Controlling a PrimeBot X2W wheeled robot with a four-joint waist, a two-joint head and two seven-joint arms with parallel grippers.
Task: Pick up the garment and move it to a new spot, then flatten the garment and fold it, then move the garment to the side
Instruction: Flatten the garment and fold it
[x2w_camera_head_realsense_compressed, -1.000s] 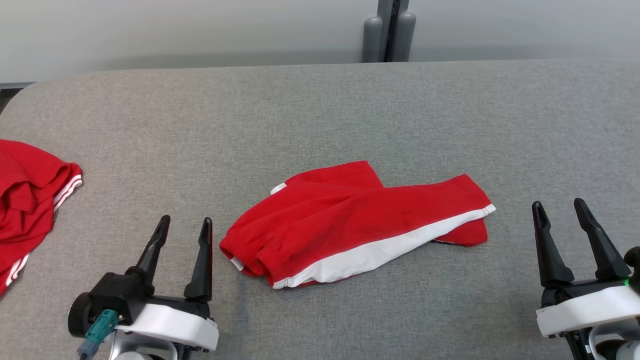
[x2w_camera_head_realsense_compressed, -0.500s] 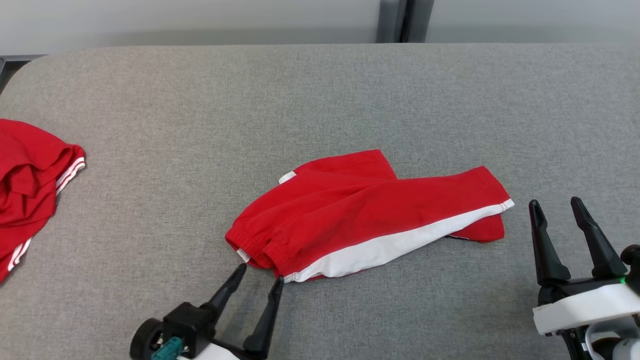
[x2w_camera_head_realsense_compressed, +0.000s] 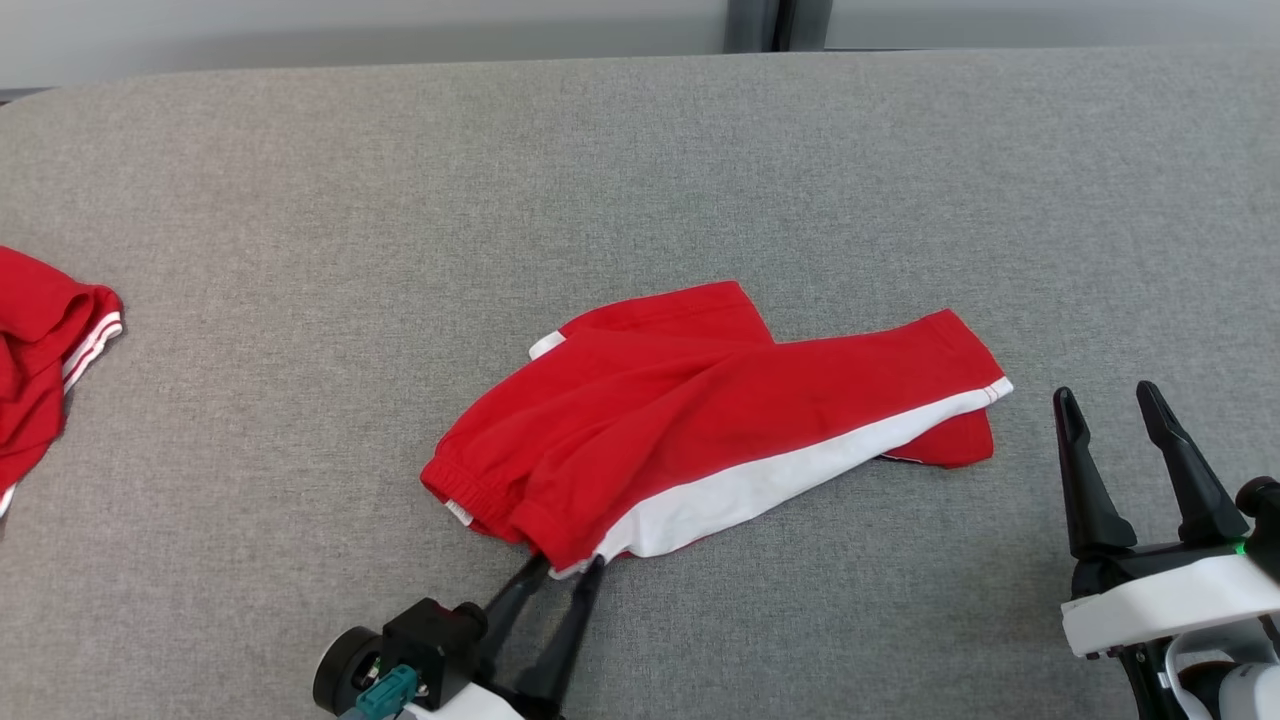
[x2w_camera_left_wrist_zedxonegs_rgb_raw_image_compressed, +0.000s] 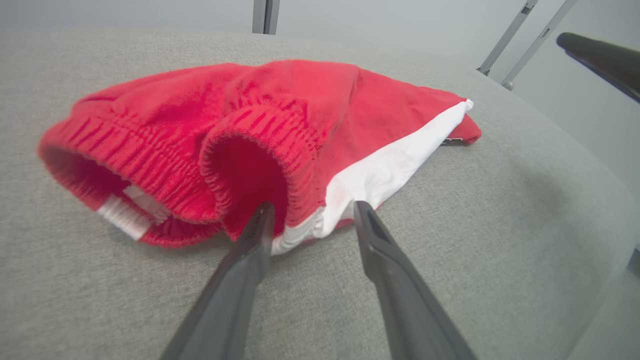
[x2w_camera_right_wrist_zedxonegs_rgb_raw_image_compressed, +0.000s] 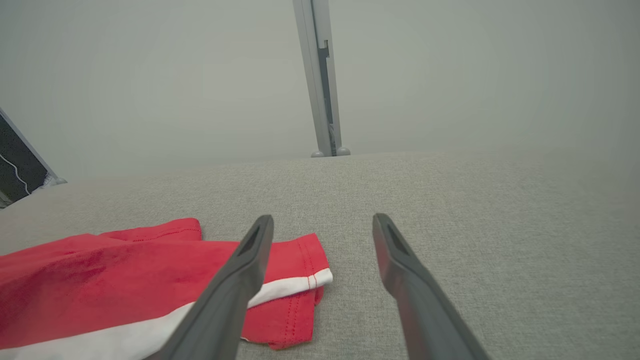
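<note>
My right gripper is going to grab the garment next by its striped hem corner (x2w_camera_head_realsense_compressed: 1003, 388) to pick it up. The white fold stands out there, while the red leg (x2w_camera_head_realsense_compressed: 828, 390) lies slack.
The garment (x2w_camera_head_realsense_compressed: 700, 420) is a pair of red shorts with a white side stripe, lying loosely folded in the middle of the grey table (x2w_camera_head_realsense_compressed: 640, 180). My left gripper (x2w_camera_head_realsense_compressed: 571, 563) is at its near waistband corner. In the left wrist view the left gripper (x2w_camera_left_wrist_zedxonegs_rgb_raw_image_compressed: 312, 207) is open, and the elastic waistband and the end of the stripe of the garment (x2w_camera_left_wrist_zedxonegs_rgb_raw_image_compressed: 280, 100) lie between its tips. One fingertip (x2w_camera_left_wrist_zedxonegs_rgb_raw_image_compressed: 264, 210) rests against the waistband opening. My right gripper (x2w_camera_head_realsense_compressed: 1106, 392) stands open just right of the leg hem, touching nothing. The right wrist view shows that gripper (x2w_camera_right_wrist_zedxonegs_rgb_raw_image_compressed: 322, 219) above the hem of the garment (x2w_camera_right_wrist_zedxonegs_rgb_raw_image_compressed: 100, 265).
A second red garment (x2w_camera_head_realsense_compressed: 40, 340) with white stripes lies at the table's left edge. A grey post (x2w_camera_head_realsense_compressed: 760, 20) stands behind the far edge. One finger of the right gripper (x2w_camera_left_wrist_zedxonegs_rgb_raw_image_compressed: 600, 60) shows at the upper right of the left wrist view.
My left gripper has moved right and down to the garment's waistband corner, and its jaws have narrowed around that edge. The head camera has shifted. The right gripper has stayed in place.
</note>
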